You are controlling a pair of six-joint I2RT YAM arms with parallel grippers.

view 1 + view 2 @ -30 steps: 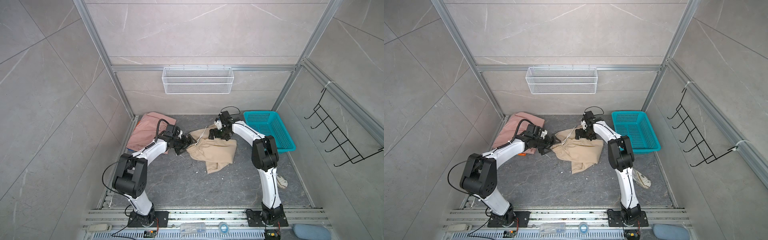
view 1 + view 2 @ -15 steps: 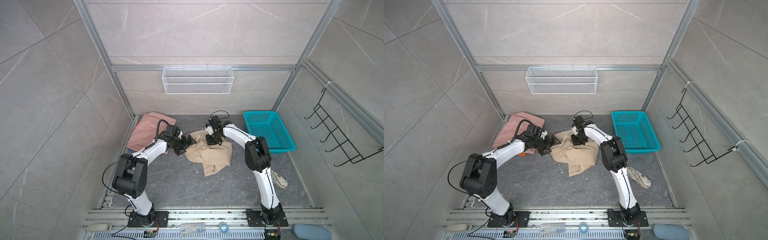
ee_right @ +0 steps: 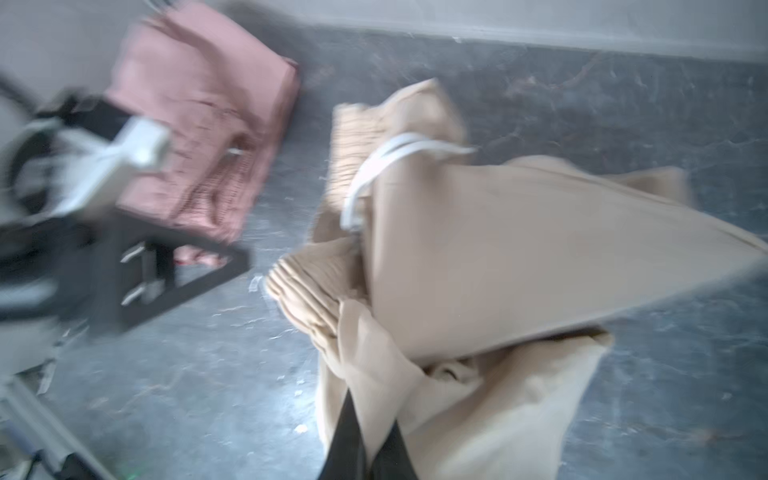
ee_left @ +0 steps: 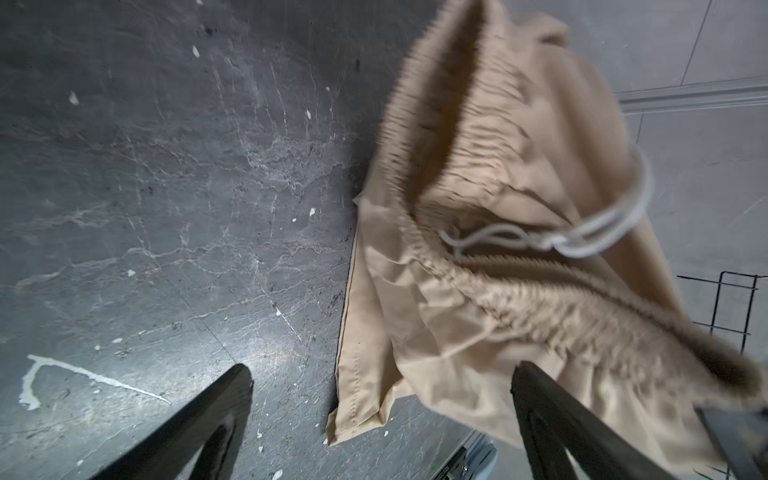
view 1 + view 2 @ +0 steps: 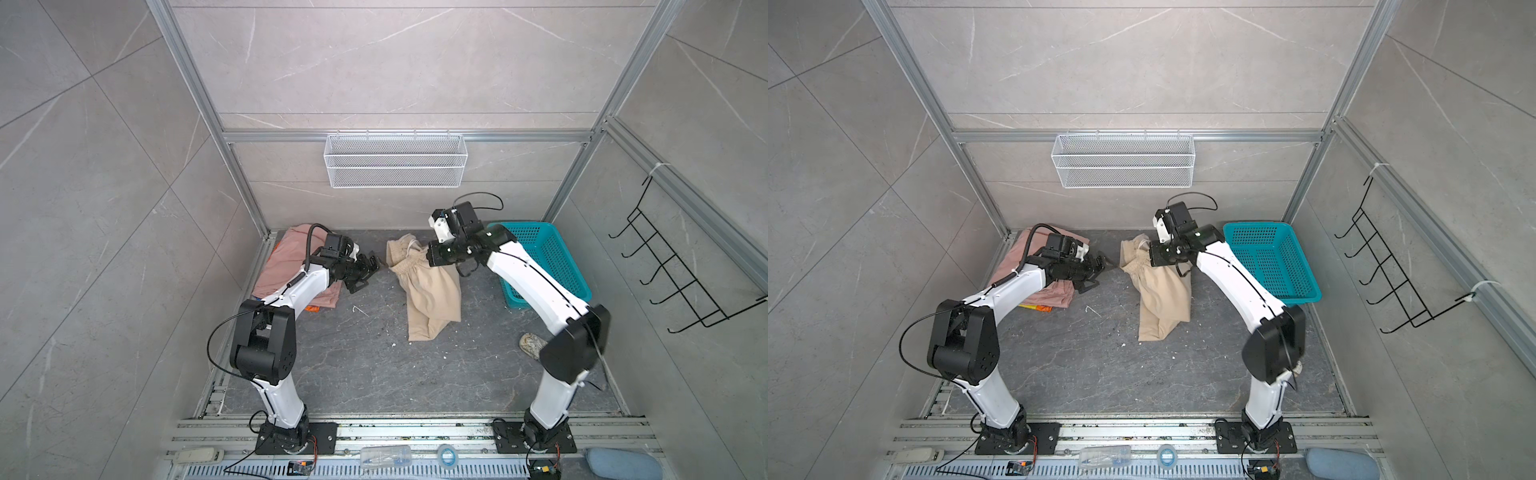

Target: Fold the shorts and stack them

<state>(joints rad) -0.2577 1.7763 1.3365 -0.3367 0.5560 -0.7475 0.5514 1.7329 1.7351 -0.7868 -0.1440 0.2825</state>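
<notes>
My left gripper grabs the beige shorts [image 5: 432,291] by the gathered waistband's edge next, since the leg ends stay free to spread for folding.
The beige shorts [image 5: 432,291] [image 5: 1163,295] hang bunched from their gathered waistband, with the leg ends resting on the dark floor. My right gripper [image 5: 429,259] [image 5: 1152,257] [image 3: 368,428] is shut on beige fabric near the waistband and holds it up. The white drawstring [image 4: 582,241] dangles in a loop. My left gripper [image 5: 376,266] [image 5: 1102,264] [image 4: 382,372] stands open just left of the waistband, holding nothing. The pink shorts [image 5: 286,262] [image 5: 1021,266] [image 3: 199,124] lie folded at the back left under my left arm. A striped orange edge [image 5: 313,308] [image 5: 1038,308] peeks out beneath them.
A teal basket [image 5: 552,257] [image 5: 1275,257] sits at the back right beside my right arm. A white wire basket [image 5: 395,166] hangs on the back wall, and a black hook rack [image 5: 673,270] on the right wall. A small crumpled item [image 5: 530,345] lies by the right arm.
My right gripper has shut on the beige waistband and lifted it. The shorts went from lying spread out to hanging bunched. The left gripper stayed open and hardly moved.
</notes>
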